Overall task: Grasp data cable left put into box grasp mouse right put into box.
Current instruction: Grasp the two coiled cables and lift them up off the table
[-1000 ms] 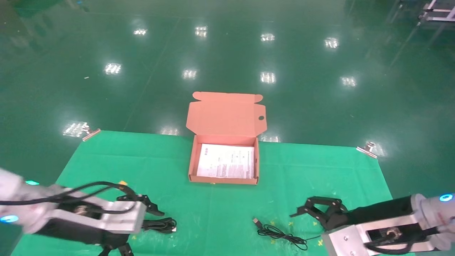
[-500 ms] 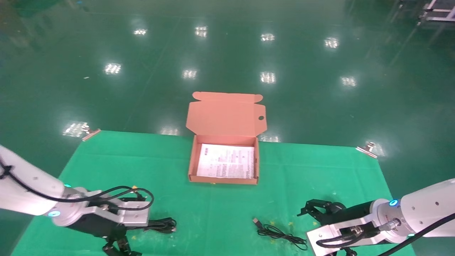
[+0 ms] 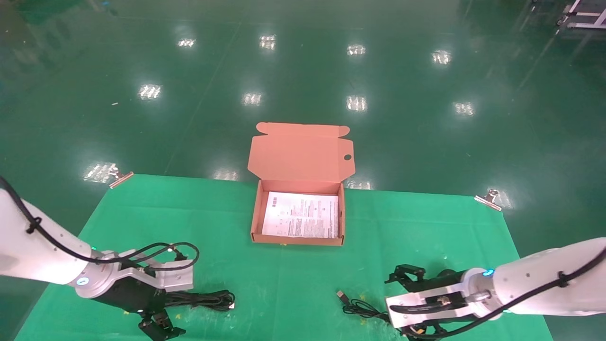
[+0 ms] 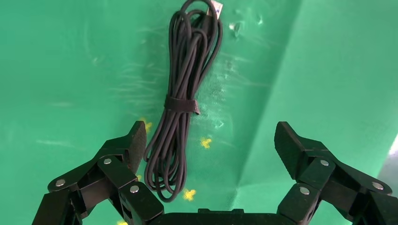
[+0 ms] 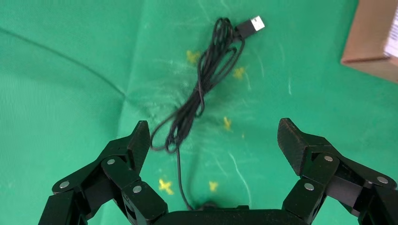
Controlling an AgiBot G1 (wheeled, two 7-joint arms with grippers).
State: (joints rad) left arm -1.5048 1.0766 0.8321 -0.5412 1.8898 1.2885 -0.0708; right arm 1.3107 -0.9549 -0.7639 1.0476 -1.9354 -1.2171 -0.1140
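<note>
I need to grab the data cable point(image 3: 215, 300) next with my left gripper, by the strapped middle of its bundle. Then I need to put the cable into the box with my left gripper.
The data cable point(image 3: 215, 300) point(image 4: 180, 93), a black bundle held by a strap, lies on the green cloth at front left. My left gripper point(image 3: 165, 307) point(image 4: 210, 136) is open low over its near end; the bundle lies just inside one finger point(image 4: 133, 143). The mouse body is hidden under my right arm; only its loose cord point(image 3: 369, 310) point(image 5: 206, 79) and USB plug point(image 3: 340, 294) show. My right gripper point(image 3: 400, 303) point(image 5: 213, 129) is open above the cord, holding nothing. The orange-brown box point(image 3: 256, 213) stands open mid-table with a white sheet inside.
The green cloth point(image 3: 416, 222) covers the table and is clamped by metal clips at the far corners point(image 3: 120, 179) point(image 3: 490, 199). The box's lid point(image 3: 300, 151) stands up at the back. A box corner point(image 5: 371, 37) shows in the right wrist view.
Both arms have swung lower toward the table. The left gripper has dropped over the near end of the data cable; the right gripper has moved left and down over the mouse cord.
</note>
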